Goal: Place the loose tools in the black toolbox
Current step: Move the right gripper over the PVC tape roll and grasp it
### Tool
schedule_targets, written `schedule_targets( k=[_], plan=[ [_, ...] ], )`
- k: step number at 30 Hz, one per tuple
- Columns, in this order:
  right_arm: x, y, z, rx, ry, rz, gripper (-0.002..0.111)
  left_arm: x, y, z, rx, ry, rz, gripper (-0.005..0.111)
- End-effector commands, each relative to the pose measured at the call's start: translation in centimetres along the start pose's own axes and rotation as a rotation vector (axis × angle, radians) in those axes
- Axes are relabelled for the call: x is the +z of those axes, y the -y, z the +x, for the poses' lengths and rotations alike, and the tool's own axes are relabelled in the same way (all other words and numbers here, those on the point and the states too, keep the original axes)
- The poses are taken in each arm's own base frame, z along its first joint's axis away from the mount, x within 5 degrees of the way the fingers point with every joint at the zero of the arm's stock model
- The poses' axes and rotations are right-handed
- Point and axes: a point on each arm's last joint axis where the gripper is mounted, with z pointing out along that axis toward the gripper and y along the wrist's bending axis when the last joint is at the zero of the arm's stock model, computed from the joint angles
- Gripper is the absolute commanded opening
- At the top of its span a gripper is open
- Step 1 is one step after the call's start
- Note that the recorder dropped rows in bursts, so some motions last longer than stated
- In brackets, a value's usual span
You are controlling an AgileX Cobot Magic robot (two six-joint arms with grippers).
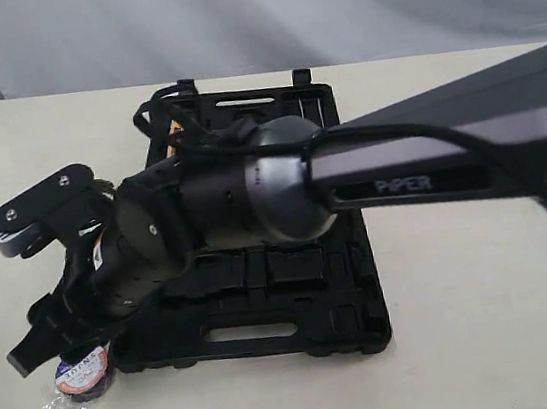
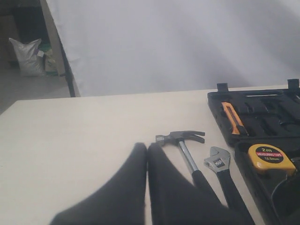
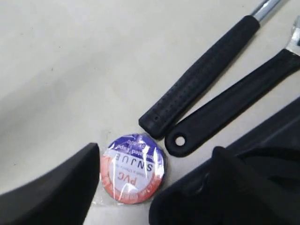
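Note:
The tape roll should go into the black toolbox, so I need to grab it next with my right gripper by its round outer edge (image 1: 100, 390) (image 3: 164, 168).
My right gripper (image 3: 157, 150) is open and low over the table, its fingers either side of the black tape roll (image 3: 132, 168) with the white-purple label, not touching it. In the exterior view this gripper (image 1: 63, 355) has reached across to the tape roll (image 1: 81, 369), just off the black toolbox's (image 1: 357, 289) front left corner. The hammer's black handle (image 3: 201, 77) and the wrench handle (image 3: 234, 105) lie side by side past the tape. My left gripper (image 2: 146, 146) is shut and empty, short of the claw hammer (image 2: 180, 137) and silver-jawed wrench (image 2: 216, 161).
The open toolbox (image 2: 262, 105) holds a yellow tape measure (image 2: 271, 158) and an orange-handled utility knife. My right arm (image 1: 252, 192) covers much of the toolbox and hides the hammer and wrench in the exterior view. The toolbox edge (image 3: 276, 126) lies close by the right finger.

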Motion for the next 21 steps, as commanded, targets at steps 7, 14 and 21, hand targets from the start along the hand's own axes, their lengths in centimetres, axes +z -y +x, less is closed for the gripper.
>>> schedule_targets(
  k=[7,14,21],
  plan=[
    [2.6,-1.8,0.8,-0.287,-0.065,-0.033,0.079,-0.1,0.0,0.2,-0.022,0.007,0.014,0.001],
    [3.6,-1.5,1.1,-0.319,-0.044,-0.020,0.079,-0.1,0.0,0.2,-0.022,0.007,0.014,0.001],
    [4.2,-1.4,1.3,-0.326,-0.033,-0.013,0.079,-0.1,0.0,0.2,-0.022,0.007,0.014,0.001]
  ],
)
